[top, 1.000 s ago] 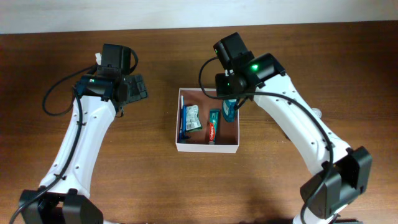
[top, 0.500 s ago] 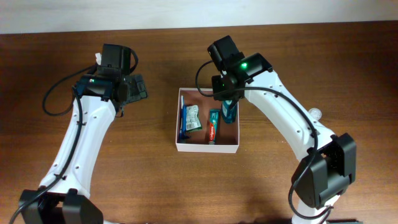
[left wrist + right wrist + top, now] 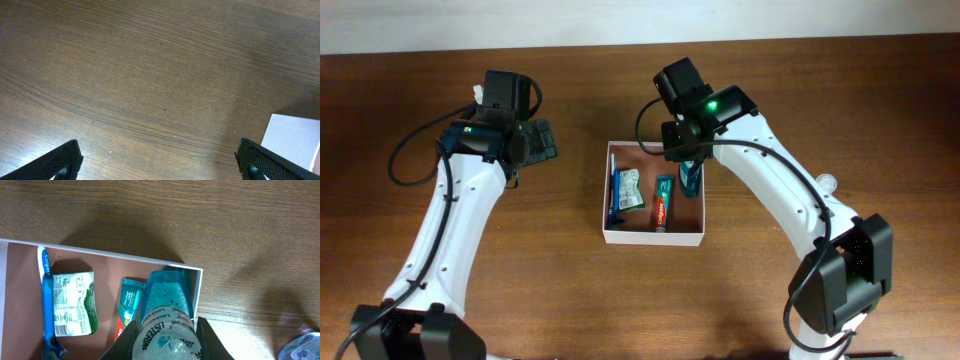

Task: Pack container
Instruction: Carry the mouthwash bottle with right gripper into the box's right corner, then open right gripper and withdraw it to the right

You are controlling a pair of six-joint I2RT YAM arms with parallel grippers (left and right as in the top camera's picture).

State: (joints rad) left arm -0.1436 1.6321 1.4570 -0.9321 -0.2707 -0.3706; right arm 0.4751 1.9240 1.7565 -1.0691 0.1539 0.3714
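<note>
My right gripper needs to let go of the bottle. The bottle's base is inside the sides of the container's corner, beside the toothpaste box, so the bottle would land in the container.
The container (image 3: 653, 238) is a white-walled square box with a pinkish-brown floor, in the middle of the table. In it lie a blue toothbrush (image 3: 613, 190), a green-and-white packet (image 3: 632, 190) and a toothpaste box (image 3: 663, 200). My right gripper (image 3: 688, 160) is shut on a blue Listerine mouthwash bottle (image 3: 167, 300), gripped near its cap and hanging into the container's far right corner (image 3: 197, 272). The right wrist view shows the fingers (image 3: 207, 337) pressed against both sides of the bottle. My left gripper (image 3: 160, 167) stands open over bare wood, left of the container, with nothing in it.
A small clear plastic item (image 3: 830, 182) lies on the wood to the right of the container, and shows at the bottom right of the right wrist view (image 3: 300, 347). A white corner of the container (image 3: 295, 140) shows in the left wrist view.
My right arm has lowered slightly with the bottle, bringing it deeper into the container's far right corner. The left arm has not moved.
</note>
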